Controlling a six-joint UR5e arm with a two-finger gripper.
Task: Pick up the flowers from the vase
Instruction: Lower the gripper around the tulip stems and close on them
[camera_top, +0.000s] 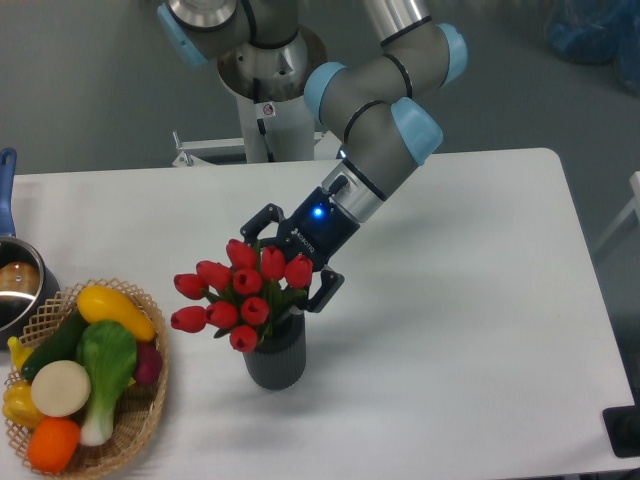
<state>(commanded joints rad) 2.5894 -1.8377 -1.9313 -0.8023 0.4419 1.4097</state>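
The robot's gripper next needs to grab the flowers (240, 292) by their green stems below the buds, to pick them up from the vase (275, 362).
The flowers (240, 292), a bunch of red tulip buds with green leaves, stand in the dark grey ribbed vase (275, 362) near the table's front middle. My gripper (284, 262) comes in from the upper right and is open, its two dark fingers spread on either side of the bunch's right-hand buds. One finger (325, 291) shows to the right of the buds, the other (255, 221) just behind their top. The buds hide the fingertips and whether they touch the stems.
A wicker basket (140, 415) of colourful vegetables sits at the front left. A metal pot (18, 290) with a blue handle stands at the left edge. The arm's base (265, 100) rises behind the white table (470, 300).
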